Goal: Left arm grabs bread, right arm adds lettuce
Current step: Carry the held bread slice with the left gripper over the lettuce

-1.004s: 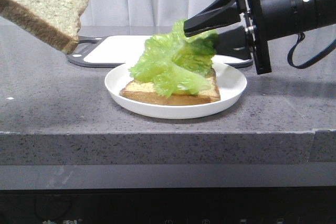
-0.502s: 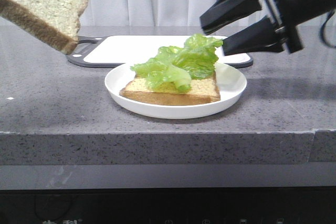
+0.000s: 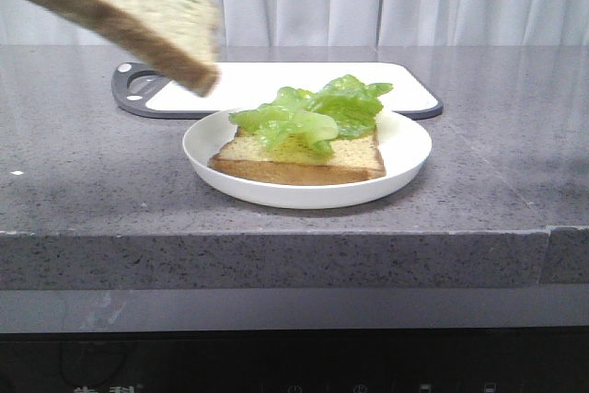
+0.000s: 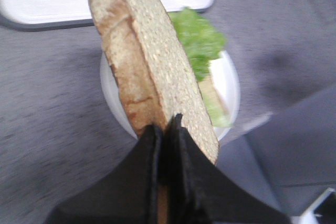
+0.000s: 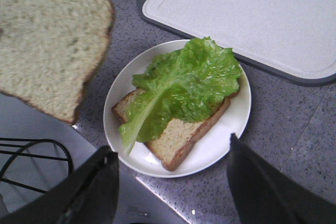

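Observation:
The bread in my left gripper should move toward the lettuce before release: its lower crust hangs tilted above the plate's side, so opening now would miss.
My left gripper is shut on the bread, a thick speckled slice with a brown crust. The bread hangs tilted in the air, above and to the left of the white plate. The gripper itself is out of the front view. The lettuce lies loose on a thinner slice on the plate. My right gripper is open and empty, high up, to the right of the plate. In its wrist view, the lettuce and the held bread both show.
A white cutting board with a dark rim lies just behind the plate on the grey stone counter. The counter's front edge runs just in front of the plate.
My right gripper let go of the lettuce and rose almost out of the front view. The lettuce settled flat on the slice. The held bread moved right, toward the plate.

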### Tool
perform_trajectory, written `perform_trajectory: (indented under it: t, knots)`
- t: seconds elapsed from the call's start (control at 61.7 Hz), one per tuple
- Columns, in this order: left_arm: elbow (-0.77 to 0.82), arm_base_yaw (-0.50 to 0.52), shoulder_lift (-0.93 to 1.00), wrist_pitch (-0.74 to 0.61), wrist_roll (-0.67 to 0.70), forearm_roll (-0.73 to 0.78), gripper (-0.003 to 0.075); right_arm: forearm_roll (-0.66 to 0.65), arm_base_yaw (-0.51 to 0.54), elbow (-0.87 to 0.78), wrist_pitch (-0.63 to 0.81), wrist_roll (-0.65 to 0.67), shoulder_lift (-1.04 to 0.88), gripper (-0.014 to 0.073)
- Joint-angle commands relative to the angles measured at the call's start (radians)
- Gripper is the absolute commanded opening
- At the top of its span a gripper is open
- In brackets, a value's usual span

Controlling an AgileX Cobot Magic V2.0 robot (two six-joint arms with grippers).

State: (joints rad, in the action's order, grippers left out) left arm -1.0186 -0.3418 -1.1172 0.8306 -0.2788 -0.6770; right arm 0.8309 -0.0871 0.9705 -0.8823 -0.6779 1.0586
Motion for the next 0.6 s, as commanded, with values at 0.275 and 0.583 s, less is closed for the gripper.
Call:
perform_trajectory:
  t: [0.275,0.583]
  knots:
    - [-0.028,0.003,-0.219,-0.027,-0.499,-0.598,-0.002,0.002,0.005,0.022,-0.062,0.023,-0.159,0.0468]
    - [-0.028,0.003,-0.403,0.025,-0.628,-0.756,-0.002,0.002,0.005,-0.039,-0.044,0.023,-0.159,0.0468]
